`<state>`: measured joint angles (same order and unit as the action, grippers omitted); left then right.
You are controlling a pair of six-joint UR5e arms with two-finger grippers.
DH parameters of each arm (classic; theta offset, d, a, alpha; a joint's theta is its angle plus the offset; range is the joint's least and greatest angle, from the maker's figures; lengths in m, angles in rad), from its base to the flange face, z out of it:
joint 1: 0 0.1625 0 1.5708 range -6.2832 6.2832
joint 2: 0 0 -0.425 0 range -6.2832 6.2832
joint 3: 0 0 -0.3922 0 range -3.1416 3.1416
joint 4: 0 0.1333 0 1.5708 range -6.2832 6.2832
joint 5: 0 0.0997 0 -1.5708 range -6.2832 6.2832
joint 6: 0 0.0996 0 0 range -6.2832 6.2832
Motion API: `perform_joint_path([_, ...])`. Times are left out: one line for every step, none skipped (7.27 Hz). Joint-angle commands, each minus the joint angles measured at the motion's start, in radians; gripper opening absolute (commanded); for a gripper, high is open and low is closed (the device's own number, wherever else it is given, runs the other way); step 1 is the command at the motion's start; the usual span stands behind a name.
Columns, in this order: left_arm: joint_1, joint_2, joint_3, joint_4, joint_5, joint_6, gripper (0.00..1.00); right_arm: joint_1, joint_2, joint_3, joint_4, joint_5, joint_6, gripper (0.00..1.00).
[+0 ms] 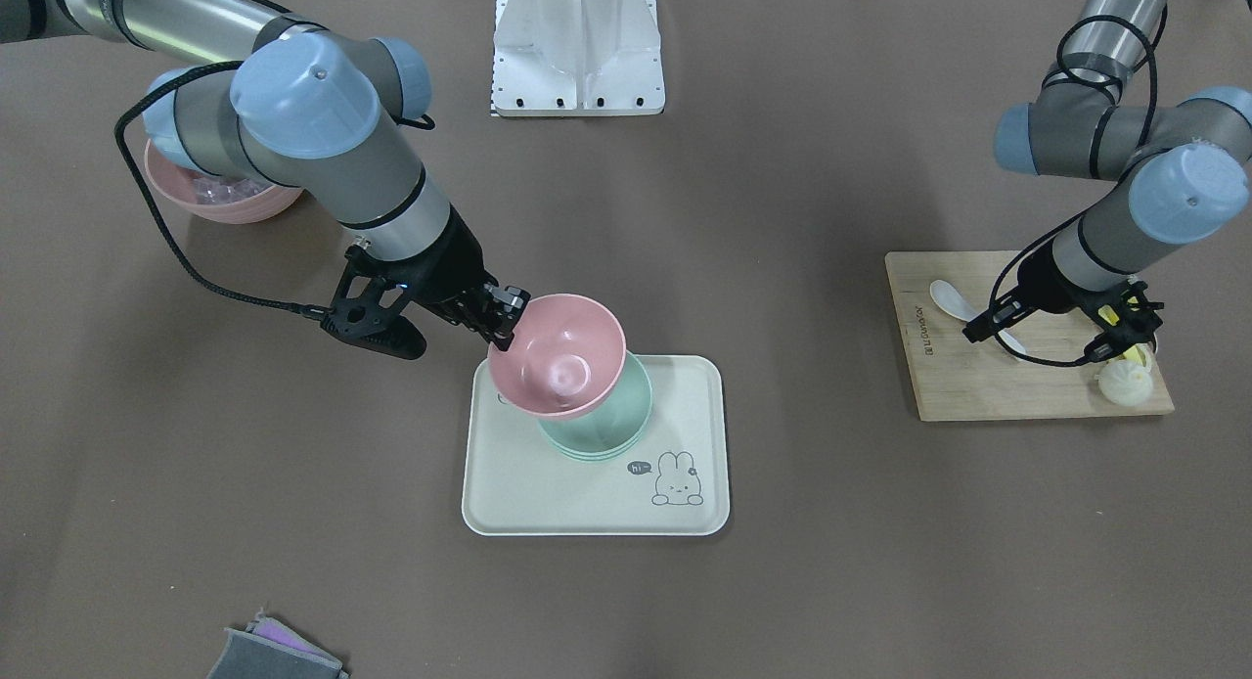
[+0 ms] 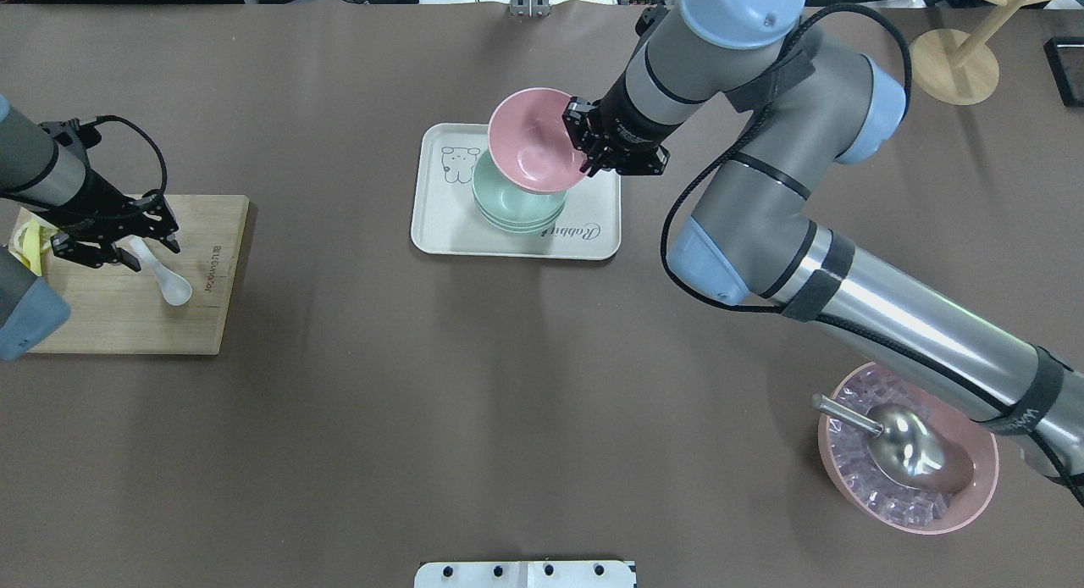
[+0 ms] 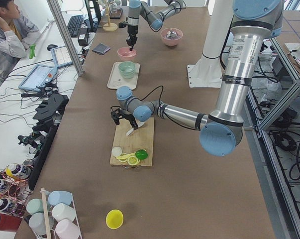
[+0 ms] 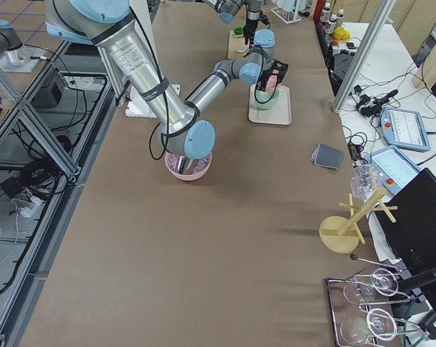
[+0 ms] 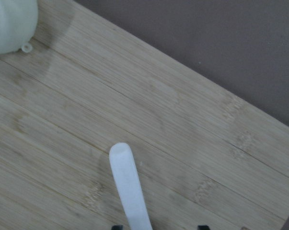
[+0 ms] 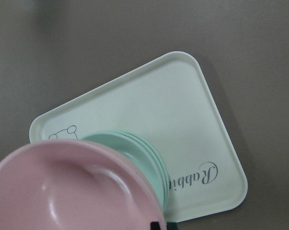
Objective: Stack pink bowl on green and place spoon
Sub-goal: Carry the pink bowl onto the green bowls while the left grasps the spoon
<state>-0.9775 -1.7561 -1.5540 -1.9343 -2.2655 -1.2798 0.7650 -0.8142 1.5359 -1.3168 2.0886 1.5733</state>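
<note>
The robot will place the white spoon with the stacked bowls, so its left gripper will first grab the spoon by its handle (image 5: 130,187) next.
My right gripper (image 1: 504,319) (image 2: 583,144) is shut on the rim of the pink bowl (image 1: 558,356) (image 2: 529,139) (image 6: 72,191). It holds the bowl tilted over the green bowl (image 1: 611,420) (image 2: 508,207) (image 6: 144,153). The green bowl stands on a pale tray (image 1: 587,503) (image 2: 440,224) (image 6: 182,105). I cannot tell whether the two bowls touch. A white spoon (image 1: 951,297) (image 2: 169,281) (image 5: 130,187) lies on a wooden board (image 1: 988,385) (image 2: 127,317). My left gripper (image 1: 988,322) (image 2: 146,251) is open, low over the spoon's handle, one fingertip on each side.
A pink bowl of ice with a metal scoop (image 2: 906,452) (image 1: 220,195) sits under my right arm. A white round item (image 1: 1125,381) lies on the board's end. A wooden rack (image 2: 957,63), a grey cloth (image 1: 274,655) and the white mount base (image 1: 577,53) stand at the table's edges.
</note>
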Motion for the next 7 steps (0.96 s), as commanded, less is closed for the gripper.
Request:
perform_joint_path([0.000, 0.000, 0.000, -0.002, 0.000, -0.001, 0.61, -0.018, 0.043, -0.062, 0.007, -0.012, 0.042, 0.00])
perform_joint_path([0.000, 0.000, 0.000, -0.002, 0.000, -0.001, 0.61, -0.019, 0.043, -0.075, 0.010, -0.012, 0.044, 0.00])
perform_joint_path([0.000, 0.000, 0.000, -0.002, 0.000, -0.003, 0.61, -0.019, 0.056, -0.100, 0.013, -0.010, 0.047, 0.00])
perform_joint_path([0.000, 0.000, 0.002, -0.002, 0.000, -0.003, 0.61, -0.021, 0.062, -0.109, 0.013, -0.009, 0.050, 0.00])
perform_joint_path([0.000, 0.000, 0.003, -0.002, 0.000, -0.001, 0.61, -0.027, 0.063, -0.111, 0.013, -0.007, 0.050, 0.00])
perform_joint_path([0.000, 0.000, 0.018, -0.012, 0.000, 0.000, 0.61, -0.036, 0.061, -0.112, 0.034, -0.008, 0.050, 0.00])
perform_joint_path([0.000, 0.000, 0.043, -0.046, 0.000, -0.001, 0.61, -0.038, 0.061, -0.123, 0.054, -0.008, 0.050, 0.27])
